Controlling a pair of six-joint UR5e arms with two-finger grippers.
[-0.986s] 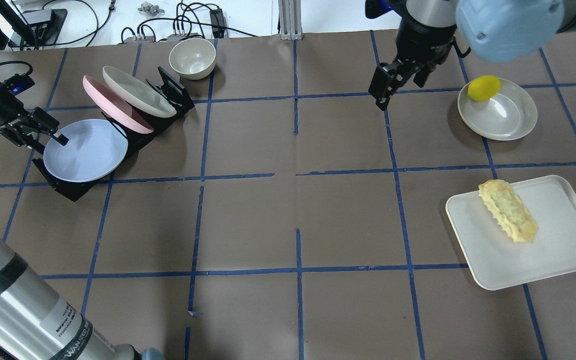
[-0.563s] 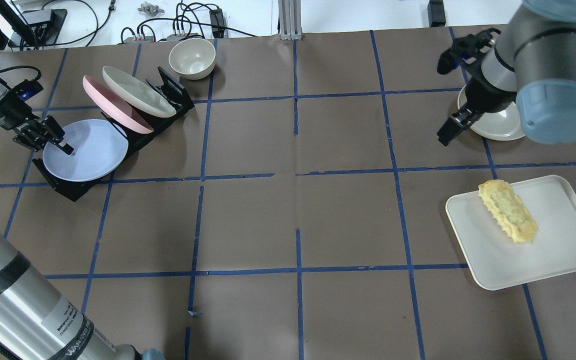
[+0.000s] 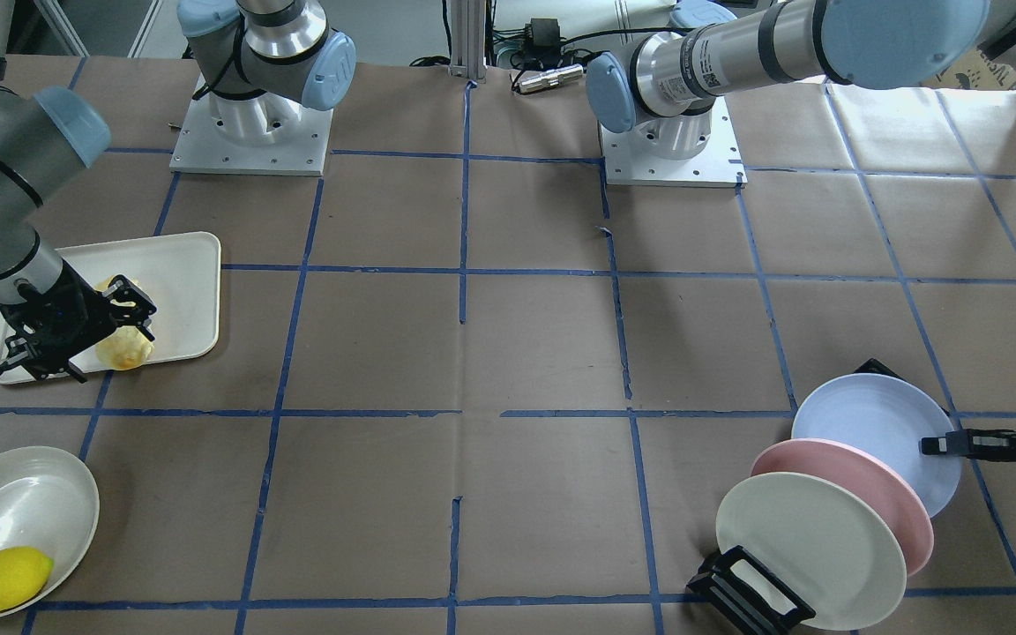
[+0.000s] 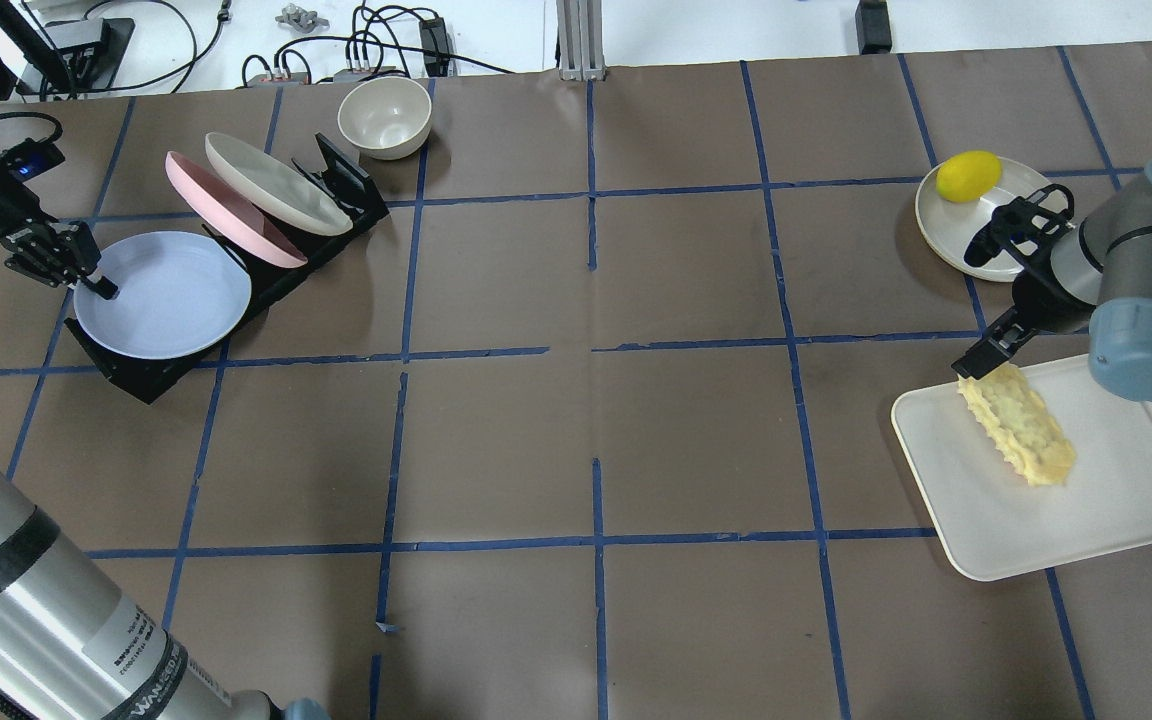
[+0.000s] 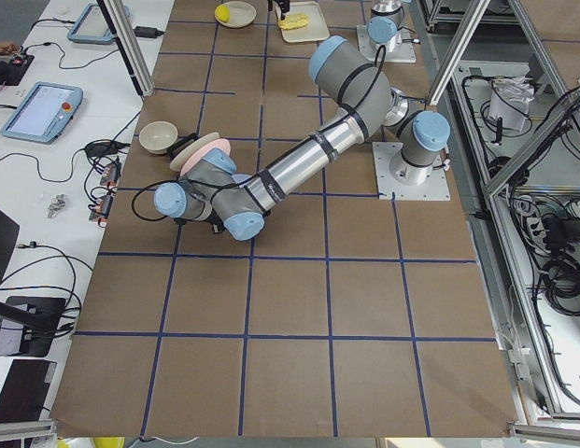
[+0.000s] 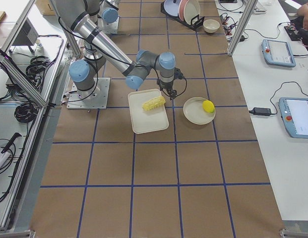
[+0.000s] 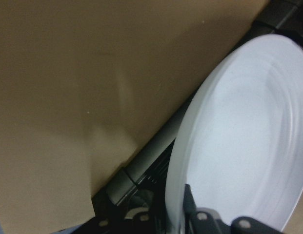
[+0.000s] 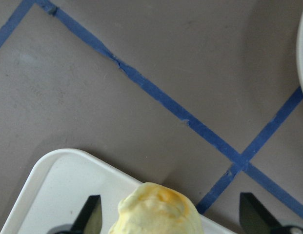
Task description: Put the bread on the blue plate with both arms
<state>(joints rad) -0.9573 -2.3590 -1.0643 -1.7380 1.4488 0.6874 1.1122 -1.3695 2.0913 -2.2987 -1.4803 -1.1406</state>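
Observation:
Next, my right gripper grips the bread by its pale part (image 8: 161, 197) to set the bread on the blue plate.
The bread (image 4: 1016, 425) lies on a white tray (image 4: 1116, 520) at the right front. My right gripper (image 4: 978, 362) is open at the bread's golden-brown far end. In the right wrist view the bread's end (image 8: 158, 209) sits between the two spread fingers. The blue plate (image 4: 171, 300) leans in the front slot of a black rack (image 4: 136, 380) at the left. My left gripper (image 4: 101, 288) is at the plate's left rim. In the left wrist view the blue plate's rim (image 7: 178, 185) runs between close-set fingers, so the gripper looks shut on it.
A pink plate (image 4: 226, 215) and a cream plate (image 4: 276, 185) stand in the rack behind the blue one. A cream bowl (image 4: 384, 115) sits at the back. A shallow dish (image 4: 941, 225) with a lemon (image 4: 968, 175) is just behind the right gripper.
The right arm swung from the back middle over the lemon dish and down to the bread's far end. The left gripper closed in on the blue plate's rim, and the plate shifted slightly left.

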